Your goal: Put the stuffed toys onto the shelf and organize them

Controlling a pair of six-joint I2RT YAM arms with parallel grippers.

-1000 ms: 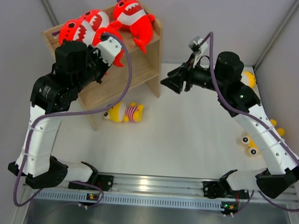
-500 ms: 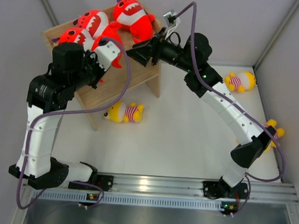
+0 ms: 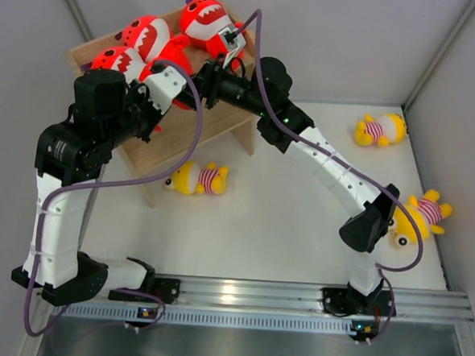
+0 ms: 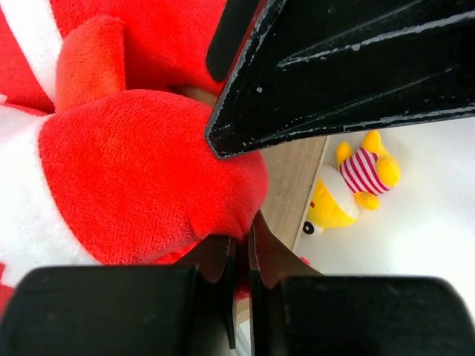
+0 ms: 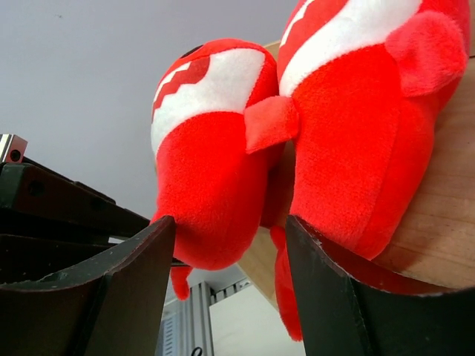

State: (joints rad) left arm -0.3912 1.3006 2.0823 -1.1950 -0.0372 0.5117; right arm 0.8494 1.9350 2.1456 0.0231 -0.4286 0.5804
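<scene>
The held shark would stay on the shelf top, since its body lies against a second shark, so the robot's left gripper needs to let go of the held shark.
Three red sharks (image 3: 149,34) lie on top of the light-wood shelf (image 3: 225,117) at the back left. My left gripper (image 3: 173,76) is at the shelf top, shut on a fold of red shark plush (image 4: 148,170). My right gripper (image 3: 202,77) reaches across to the same spot, open. Its jaws stand wide either side of the lower end of one shark (image 5: 211,163), with a second shark (image 5: 364,133) beside it on the shelf's wood (image 5: 445,215). Its black finger (image 4: 349,67) crosses the left wrist view. Three yellow striped dolls lie on the table: one by the shelf (image 3: 199,178), two at right (image 3: 379,129) (image 3: 419,215).
The white table (image 3: 299,230) is walled by grey panels on the left, back and right. The right arm stretches diagonally over the table's middle. An aluminium rail (image 3: 246,295) with both arm bases runs along the near edge. The doll by the shelf also shows in the left wrist view (image 4: 352,185).
My right arm has swung left from the table's middle to the shelf top, its open jaws now around a shark. My left arm has shifted slightly left, still at the sharks.
</scene>
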